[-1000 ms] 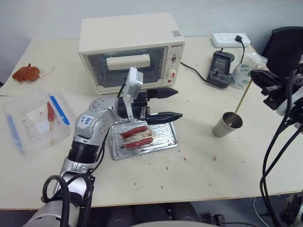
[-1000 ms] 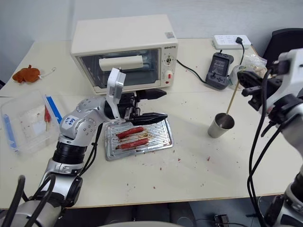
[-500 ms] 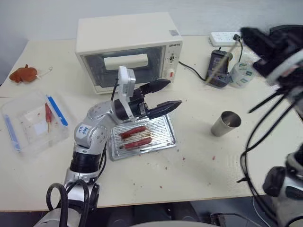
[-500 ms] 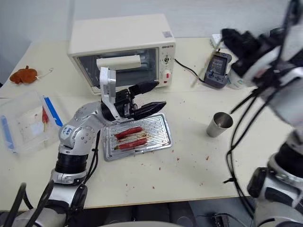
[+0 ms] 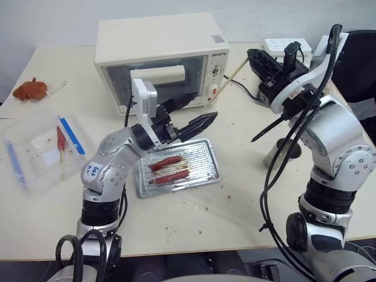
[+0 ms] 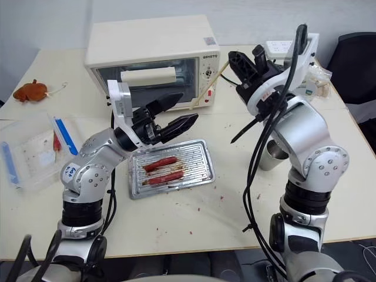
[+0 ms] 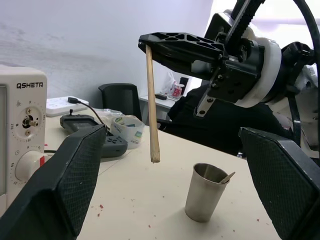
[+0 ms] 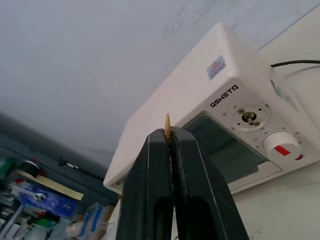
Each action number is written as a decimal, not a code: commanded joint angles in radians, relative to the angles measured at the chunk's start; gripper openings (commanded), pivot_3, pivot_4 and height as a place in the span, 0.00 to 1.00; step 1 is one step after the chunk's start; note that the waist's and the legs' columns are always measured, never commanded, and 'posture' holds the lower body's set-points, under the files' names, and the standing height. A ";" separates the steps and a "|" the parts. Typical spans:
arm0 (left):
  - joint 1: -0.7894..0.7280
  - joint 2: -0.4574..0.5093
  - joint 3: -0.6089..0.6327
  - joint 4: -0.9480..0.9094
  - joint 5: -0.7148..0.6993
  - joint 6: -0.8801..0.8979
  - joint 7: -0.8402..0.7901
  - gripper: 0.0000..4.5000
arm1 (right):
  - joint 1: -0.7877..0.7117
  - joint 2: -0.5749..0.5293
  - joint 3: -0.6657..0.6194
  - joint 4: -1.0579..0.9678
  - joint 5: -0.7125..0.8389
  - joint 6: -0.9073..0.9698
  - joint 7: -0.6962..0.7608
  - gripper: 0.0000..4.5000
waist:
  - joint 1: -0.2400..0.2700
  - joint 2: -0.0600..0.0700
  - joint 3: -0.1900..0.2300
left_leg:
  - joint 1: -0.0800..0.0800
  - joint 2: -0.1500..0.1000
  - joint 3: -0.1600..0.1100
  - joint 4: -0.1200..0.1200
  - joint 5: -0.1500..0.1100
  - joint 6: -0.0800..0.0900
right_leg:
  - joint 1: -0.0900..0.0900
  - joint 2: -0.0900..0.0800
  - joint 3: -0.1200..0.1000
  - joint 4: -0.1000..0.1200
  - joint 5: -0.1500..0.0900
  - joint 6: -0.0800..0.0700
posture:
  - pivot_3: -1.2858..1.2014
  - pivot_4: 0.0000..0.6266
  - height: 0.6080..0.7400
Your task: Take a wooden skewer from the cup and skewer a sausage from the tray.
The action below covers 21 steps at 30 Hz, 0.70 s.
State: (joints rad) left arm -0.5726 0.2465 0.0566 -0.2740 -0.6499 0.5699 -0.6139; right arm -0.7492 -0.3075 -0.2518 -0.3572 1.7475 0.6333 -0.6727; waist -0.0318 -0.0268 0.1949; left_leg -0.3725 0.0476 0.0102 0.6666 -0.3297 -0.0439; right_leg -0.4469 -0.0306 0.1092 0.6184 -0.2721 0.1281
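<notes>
My left gripper grabs the wooden skewer by its blunt loose end next, since my right gripper's fingers are shut around the skewer's pointed end.
My right gripper point(image 5: 251, 56) is shut on the wooden skewer point(image 5: 226, 77), which slants down toward the oven front, well above the table. In the right wrist view its pointed end point(image 8: 167, 120) pokes out between the shut fingers point(image 8: 150, 180). My left gripper point(image 5: 205, 104) stands wide open above the tray's far edge, pointing at the skewer point(image 7: 151, 110). The silver tray point(image 5: 202, 158) holds two reddish-brown sausages point(image 5: 166, 163) point(image 5: 171, 175). The steel cup point(image 7: 204, 192) stands on the table right of the tray, partly behind my right arm, with a stick end showing inside.
A cream toaster oven point(image 5: 158, 53) stands behind the tray. A clear plastic box with blue edges point(image 5: 23, 164) at the left holds a thin dark-red sausage on a stick point(image 5: 61, 141). A brown toy point(image 5: 30, 89), power strip point(image 5: 285, 46) and green-labelled bag point(image 7: 127, 127) lie farther back.
My right arm has swung left from above the cup, carrying the skewer toward the oven front and rolling its wrist. My left gripper has tilted upward, still open.
</notes>
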 commanded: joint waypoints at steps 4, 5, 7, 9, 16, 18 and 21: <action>-0.036 -0.024 -0.010 0.003 0.007 -0.045 0.016 1.00 | -0.017 0.047 0.019 -0.046 0.050 -0.083 -0.032 0.01 | -0.003 0.000 0.000 | 0.000 0.000 0.000 0.000 0.000 0.000 | 0.000 0.000 0.000 0.000 0.000 0.000 | 0.52 0.24 1.00; -0.039 -0.026 -0.011 0.007 0.007 -0.048 0.015 1.00 | -0.016 0.048 0.023 -0.048 0.049 -0.087 -0.034 0.01 | -0.003 0.000 0.000 | 0.000 0.000 0.000 0.000 0.000 0.000 | 0.000 0.000 0.000 0.000 0.000 0.000 | 0.52 0.24 1.00; -0.050 -0.038 -0.009 0.013 0.004 -0.056 0.021 0.96 | -0.012 0.051 0.031 -0.054 0.048 -0.095 -0.036 0.00 | -0.003 0.000 0.000 | 0.000 0.000 0.000 0.000 0.000 0.000 | 0.000 0.000 0.000 0.000 0.000 0.000 | 0.52 0.24 1.00; -0.056 -0.046 -0.006 0.014 0.000 -0.062 0.025 0.88 | -0.007 0.052 0.039 -0.059 0.047 -0.102 -0.038 0.00 | -0.003 0.000 0.000 | 0.000 0.000 0.000 0.000 0.000 0.000 | 0.000 0.000 0.000 0.000 0.000 0.000 | 0.52 0.24 1.00; -0.065 -0.049 -0.016 0.032 0.008 -0.067 0.033 0.70 | 0.008 0.045 0.054 -0.071 0.045 -0.112 -0.026 0.00 | -0.003 0.000 0.000 | 0.000 0.000 0.000 0.000 0.000 0.000 | 0.000 0.000 0.000 0.000 0.000 0.000 | 0.52 0.24 1.00; -0.066 -0.053 -0.018 0.034 0.005 -0.069 0.035 0.70 | 0.012 0.045 0.057 -0.075 0.047 -0.114 -0.024 0.00 | -0.003 0.000 0.000 | 0.000 0.000 0.000 0.000 0.000 0.000 | 0.000 0.000 0.000 0.000 0.000 0.000 | 0.52 0.24 1.00; -0.070 -0.071 -0.013 0.038 0.002 -0.076 0.049 0.66 | 0.017 0.046 0.062 -0.082 0.049 -0.118 -0.022 0.00 | -0.003 0.000 0.000 | 0.000 0.000 0.000 0.000 0.000 0.000 | 0.000 0.000 0.000 0.000 0.000 0.000 | 0.52 0.24 1.00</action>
State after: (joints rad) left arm -0.6217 0.1865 0.0388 -0.2199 -0.6419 0.5188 -0.5722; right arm -0.7309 -0.2605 -0.1941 -0.3870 1.7813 0.5249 -0.7092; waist -0.0350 -0.0268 0.1949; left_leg -0.3722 0.0476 0.0101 0.6664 -0.3295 -0.0437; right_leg -0.4469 -0.0302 0.1093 0.6184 -0.2723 0.1279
